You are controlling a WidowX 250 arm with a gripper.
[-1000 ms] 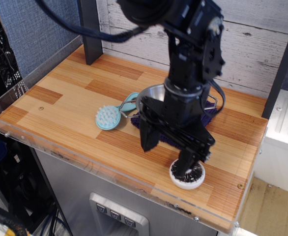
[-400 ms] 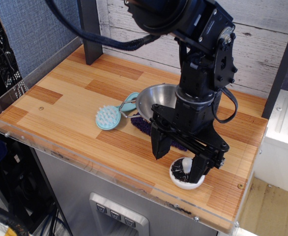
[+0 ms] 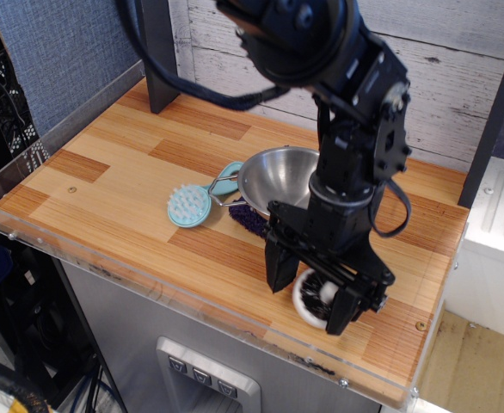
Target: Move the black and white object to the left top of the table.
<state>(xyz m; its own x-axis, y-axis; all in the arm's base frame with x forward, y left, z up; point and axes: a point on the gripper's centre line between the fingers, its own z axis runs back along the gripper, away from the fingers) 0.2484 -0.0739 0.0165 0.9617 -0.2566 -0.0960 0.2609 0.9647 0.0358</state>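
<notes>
The dish brush needs to go to the table corner by the dark post. My gripper should grab the dish brush by its round white rim [image 3: 298, 301] next.
The black and white object [image 3: 314, 291], a small round white dish brush with black bristles, lies on the wooden table [image 3: 123, 163] near its front right edge. My gripper [image 3: 306, 308] points down over it, jaws apart, one black finger on each side of the brush. The right finger covers the brush's right part and looks to be touching it. I cannot tell whether the left finger touches it. The left top corner of the table lies near the dark post.
A light blue round brush with a handle [image 3: 188, 205] lies mid-table. A metal bowl [image 3: 278, 172] sits on a purple cloth [image 3: 250, 219] just behind my gripper. A dark post [image 3: 157, 52] stands at the back left. A clear acrylic rim [image 3: 149, 284] edges the front.
My gripper has come down so its fingers straddle the brush. The brush has shifted slightly left and back.
</notes>
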